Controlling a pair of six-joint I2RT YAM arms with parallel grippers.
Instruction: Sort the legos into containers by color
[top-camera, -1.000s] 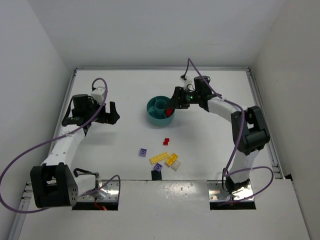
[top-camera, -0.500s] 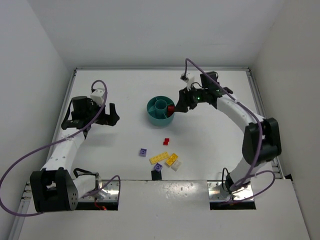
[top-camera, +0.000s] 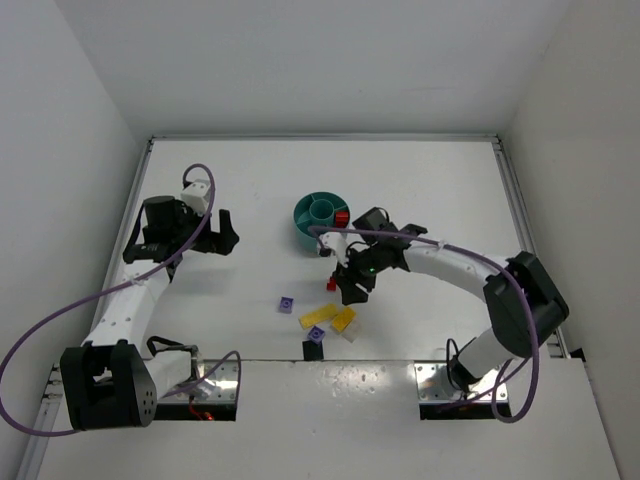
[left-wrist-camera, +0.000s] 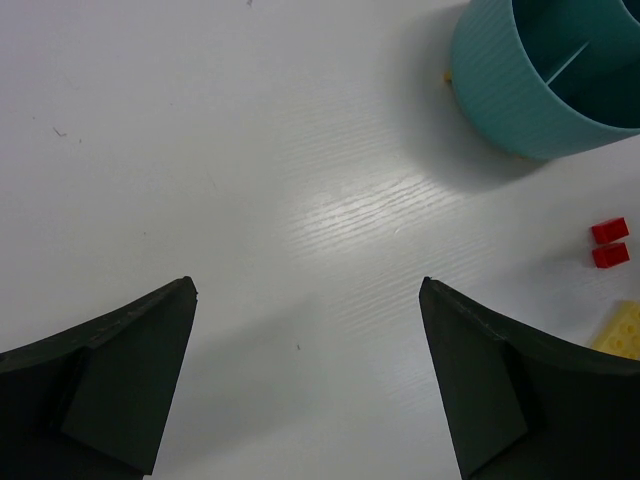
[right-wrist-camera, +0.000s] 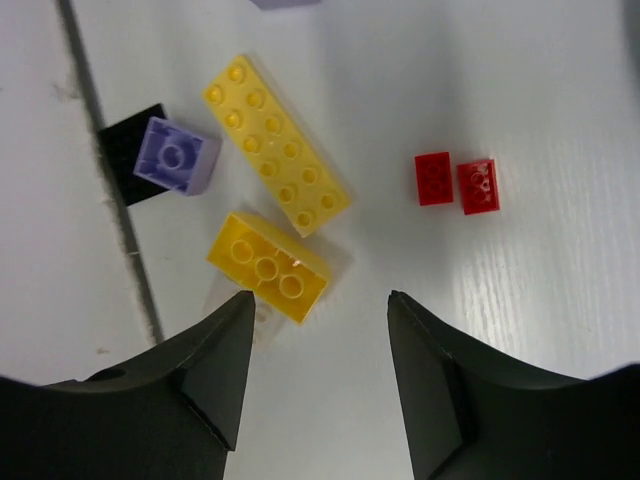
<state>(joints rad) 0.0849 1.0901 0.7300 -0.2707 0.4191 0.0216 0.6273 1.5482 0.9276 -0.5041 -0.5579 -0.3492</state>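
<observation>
Next, my right gripper reaches the two small red bricks and grabs the pair by opposite sides, so their bottoms stay free to enter the dish's red section.
The round teal dish (top-camera: 322, 222) stands mid-table, with a red brick (top-camera: 342, 217) in its right section. My right gripper (top-camera: 350, 285) is open and empty, low over the loose legos. In the right wrist view its fingertips (right-wrist-camera: 320, 297) frame bare table just below an upturned yellow brick (right-wrist-camera: 268, 267). A long yellow brick (right-wrist-camera: 277, 145), a purple brick (right-wrist-camera: 176, 155) and two small red bricks (right-wrist-camera: 457, 183) lie ahead. An off-white brick (top-camera: 352, 331) lies near the front. My left gripper (top-camera: 222, 232) is open and empty, left of the dish (left-wrist-camera: 540, 90).
Another purple brick (top-camera: 287, 303) lies left of the yellow ones. A small black block (right-wrist-camera: 135, 150) sits under the purple brick at the table's front seam. The red bricks (left-wrist-camera: 610, 243) also show in the left wrist view. White walls enclose the table.
My right gripper has left the dish and swung toward the near side, down over the loose bricks. A red brick stays in the dish. The left arm has hardly moved.
</observation>
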